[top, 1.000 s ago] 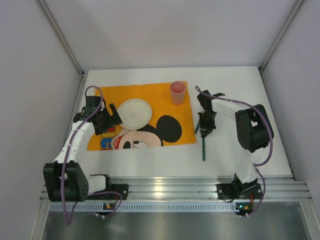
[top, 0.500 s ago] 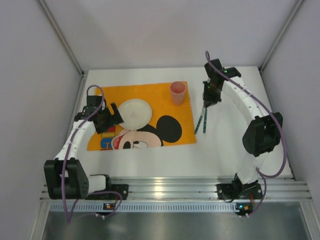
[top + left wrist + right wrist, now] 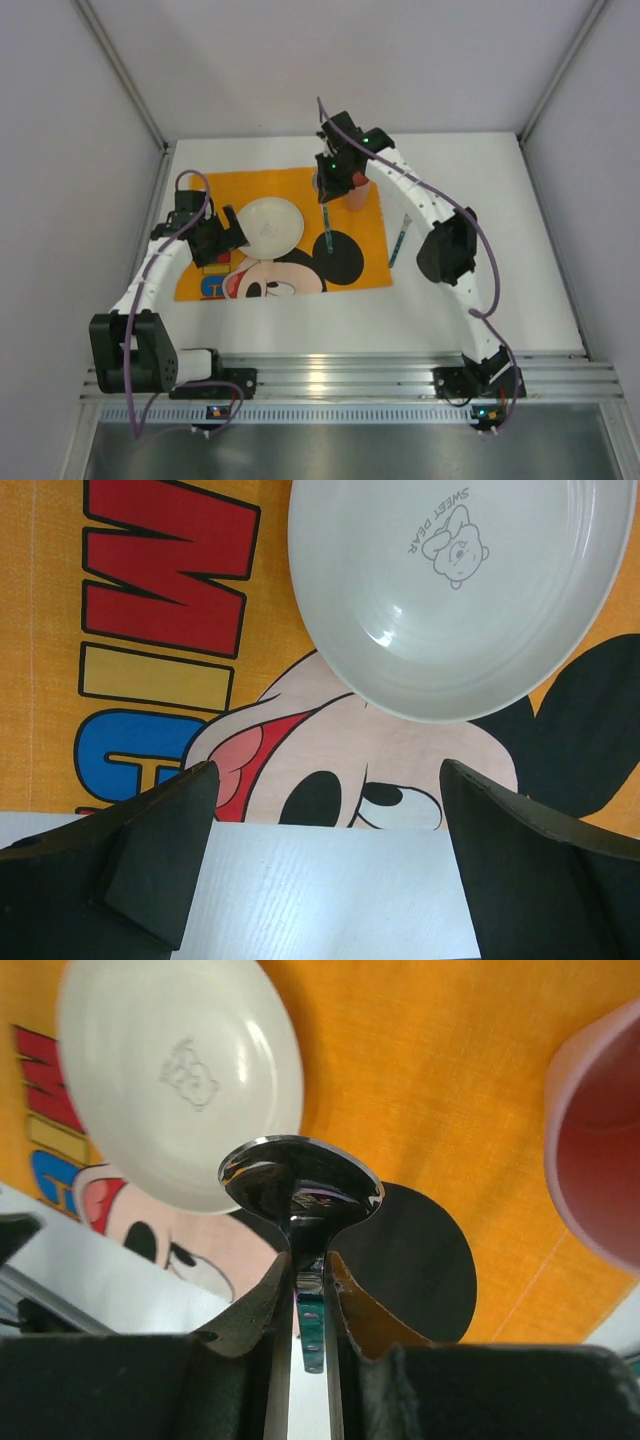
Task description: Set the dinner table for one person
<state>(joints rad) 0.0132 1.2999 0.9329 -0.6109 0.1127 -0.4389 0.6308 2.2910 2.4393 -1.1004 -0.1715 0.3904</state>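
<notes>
Tilted above the placemat, the spoon (image 3: 300, 1188) would drop from too high if I opened now, so my right gripper should first lower it about 9 cm onto the placemat.
My right gripper (image 3: 329, 188) is shut on a spoon (image 3: 300, 1188) with a green handle. It holds the spoon above the orange Mickey Mouse placemat (image 3: 300, 185), the handle (image 3: 328, 235) hanging between the white plate (image 3: 268, 225) and the pink cup (image 3: 357, 192). In the right wrist view the spoon's bowl sticks out past my gripper (image 3: 305, 1260), with the plate (image 3: 180, 1080) at upper left and the cup (image 3: 600, 1160) at right. My left gripper (image 3: 330, 810) is open and empty, low over the mat's near edge, just short of the plate (image 3: 460, 590). The mat, with the plate and cup on it, rests on the white tabletop (image 3: 480, 290).
A second green-handled utensil (image 3: 400, 240) lies on the white tabletop just off the placemat's right edge. The aluminium rail (image 3: 340, 375) runs along the near edge. Grey walls close in the left, back and right sides.
My right arm has swung left from the table's right part to above the placemat, carrying the spoon. One utensil stays on the table by the mat. The left arm has barely moved.
</notes>
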